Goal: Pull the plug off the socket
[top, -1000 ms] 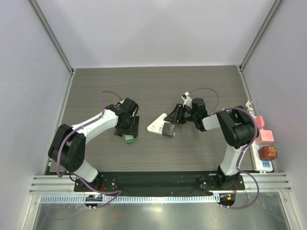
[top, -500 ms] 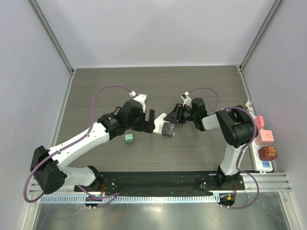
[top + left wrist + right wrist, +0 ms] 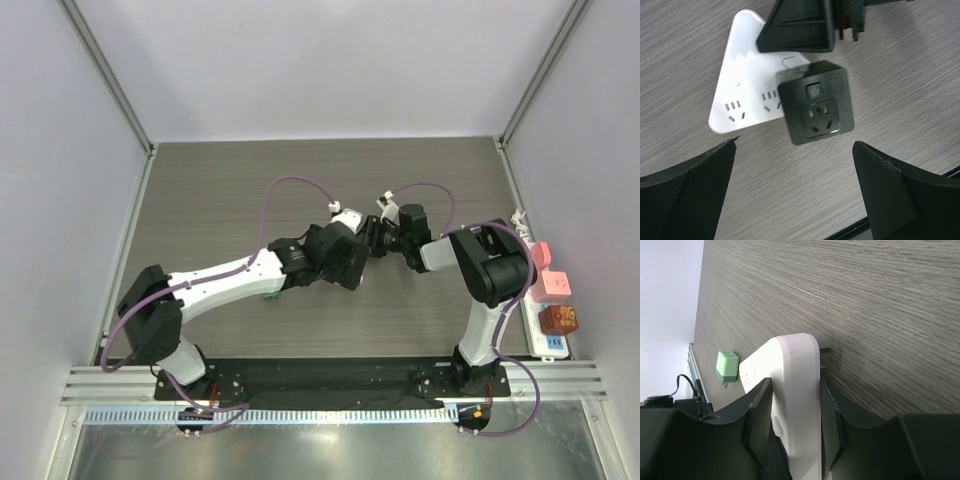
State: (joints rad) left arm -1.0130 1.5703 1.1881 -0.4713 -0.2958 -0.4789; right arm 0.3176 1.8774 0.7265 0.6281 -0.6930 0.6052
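Note:
My left gripper needs to pull the plug off next, so it should grab the black square plug (image 3: 816, 102) by its opposite sides and keep its fingers off the white socket.
A white triangular socket (image 3: 747, 85) lies on the wood table, with a black square plug (image 3: 816, 102) seated in its corner. My right gripper (image 3: 796, 381) is shut on the socket's edge (image 3: 795, 405); its fingers (image 3: 800, 27) show at the top of the left wrist view. My left gripper (image 3: 795, 142) is open and hovers above the black plug, its fingers spread wide on either side and touching nothing. In the top view the left gripper (image 3: 345, 262) hides the socket and plug, and the right gripper (image 3: 372, 238) meets it from the right.
A small green plug (image 3: 727, 365) lies loose on the table left of the socket, partly under the left arm (image 3: 270, 297). A white power strip with pink and orange plugs (image 3: 550, 290) lies along the right wall.
My left arm has swung right, from over the green plug to over the socket and black plug, leaving the green plug on the table. The right gripper has stayed shut on the socket.

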